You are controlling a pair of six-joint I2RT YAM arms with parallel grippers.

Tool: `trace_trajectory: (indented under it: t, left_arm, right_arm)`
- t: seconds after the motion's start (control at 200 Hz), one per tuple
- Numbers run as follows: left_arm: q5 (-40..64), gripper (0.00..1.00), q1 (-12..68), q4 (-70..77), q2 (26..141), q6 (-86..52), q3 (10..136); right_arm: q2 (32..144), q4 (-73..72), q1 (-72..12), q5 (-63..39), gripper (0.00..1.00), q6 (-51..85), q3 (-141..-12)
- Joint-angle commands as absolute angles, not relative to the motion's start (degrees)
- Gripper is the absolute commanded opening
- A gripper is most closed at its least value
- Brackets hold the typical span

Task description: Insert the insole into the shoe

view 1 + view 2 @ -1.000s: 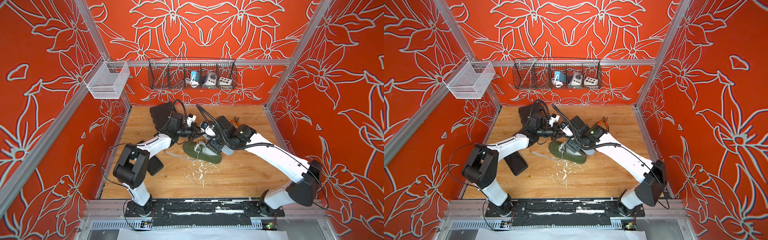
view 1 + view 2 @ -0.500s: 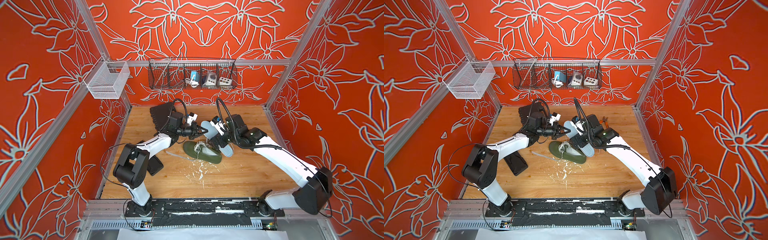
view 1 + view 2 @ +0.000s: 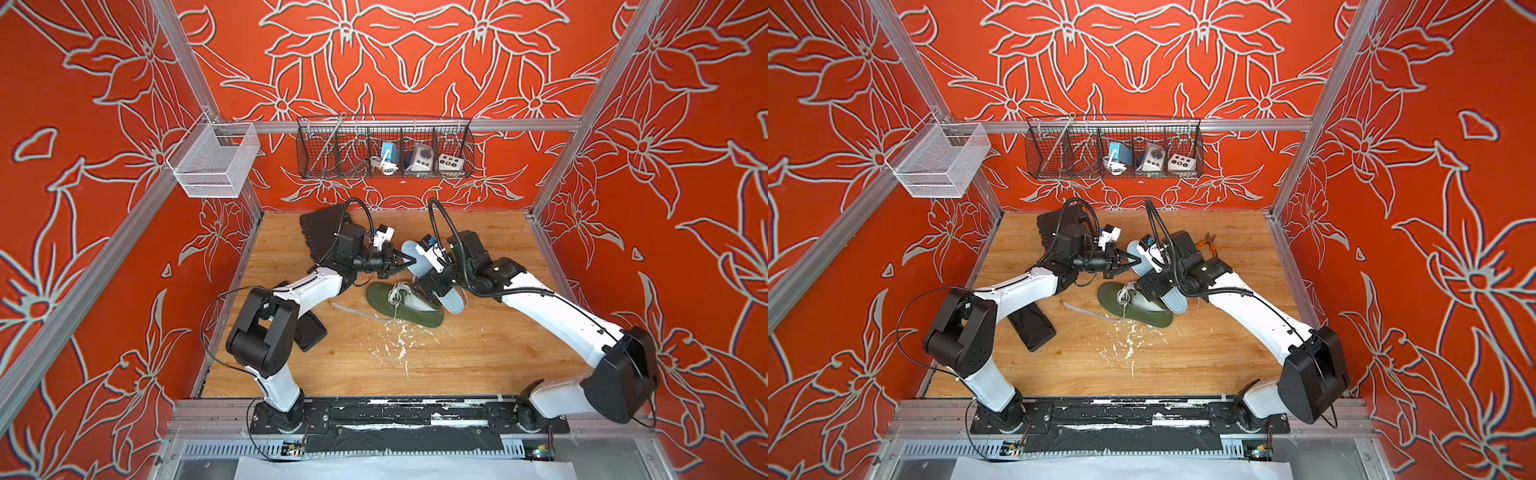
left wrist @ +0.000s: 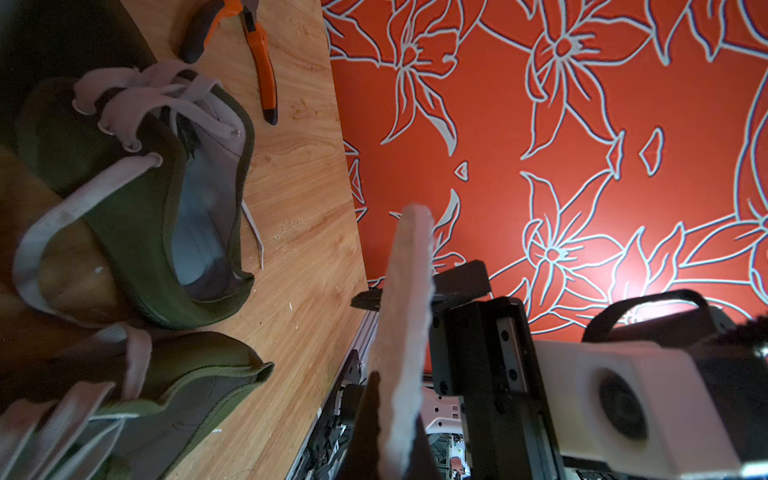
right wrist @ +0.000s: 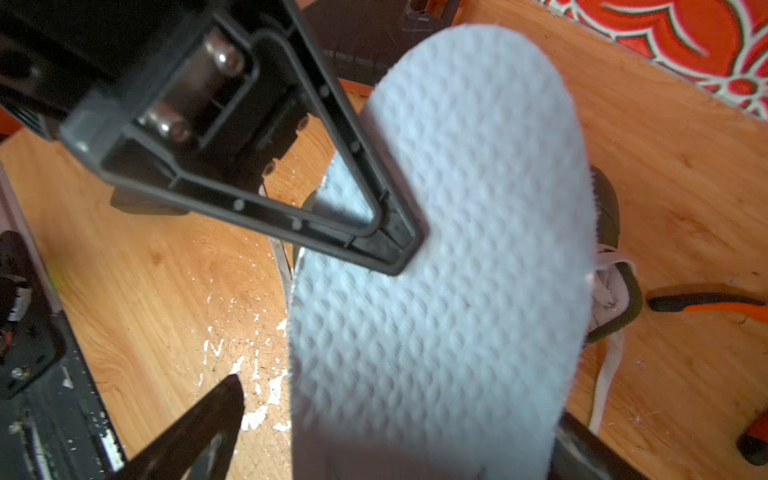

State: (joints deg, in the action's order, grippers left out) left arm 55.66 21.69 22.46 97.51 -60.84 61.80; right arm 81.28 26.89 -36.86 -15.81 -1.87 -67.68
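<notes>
The insole's rounded end has to stay free to go into the shoe (image 3: 403, 303), so my right gripper should grab the insole by its middle next, across both side edges.
A light-blue textured insole (image 5: 457, 249) hangs above the table, edge-on in the left wrist view (image 4: 405, 291). My left gripper (image 3: 411, 261) is shut on its edge (image 3: 1138, 261). My right gripper (image 5: 399, 407) is open, one finger on each side of the insole, with a gap at one edge. In both top views it (image 3: 430, 286) hides the insole's middle. The green shoe (image 3: 403, 303) with white laces lies on the wooden table just in front of the grippers, mouth up (image 4: 137, 208).
A second green laced shoe part (image 4: 174, 386) shows close to the left wrist camera. Orange-handled pliers (image 3: 1208, 243) lie at the back right. A black pad (image 3: 320, 232), a black slab (image 3: 309, 332), a grey strip (image 3: 357, 311) and white crumbs (image 3: 399, 340) are on the table.
My right arm has swung a little to the right and its jaws have opened slightly wider around the insole. More of the insole shows. My left gripper has kept its grip and place.
</notes>
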Motion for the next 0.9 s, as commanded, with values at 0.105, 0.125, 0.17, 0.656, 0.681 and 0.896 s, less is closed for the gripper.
trace_trajectory:
  t: [0.105,0.125,0.17,0.656,0.681,0.896]
  left_arm:
    - [58.04,0.0,21.68,25.72,98.61,-62.75,61.62]
    - [58.25,0.0,21.71,25.83,98.62,-62.66,61.67]
    - [58.49,0.0,21.74,25.52,98.53,-62.34,61.7]
    - [57.67,0.02,21.36,21.83,98.61,-59.81,61.59]
    - [57.49,0.03,21.35,21.59,98.61,-59.68,61.61]
    - [56.75,0.29,21.4,20.19,98.53,-58.74,61.7]
  right_arm:
    - [80.43,20.88,-38.36,-12.81,0.96,-6.61,-64.55]
    - [80.35,20.56,-38.32,-12.62,0.95,-6.65,-64.37]
    - [80.24,20.2,-38.32,-12.21,0.92,-6.66,-64.25]
    - [77.74,23.91,-38.3,-14.24,0.51,-6.1,-65.36]
    - [77.61,24.12,-38.32,-14.11,0.47,-6.08,-65.47]
    - [80.28,32.58,-38.32,-12.19,0.19,-7.22,-70.65]
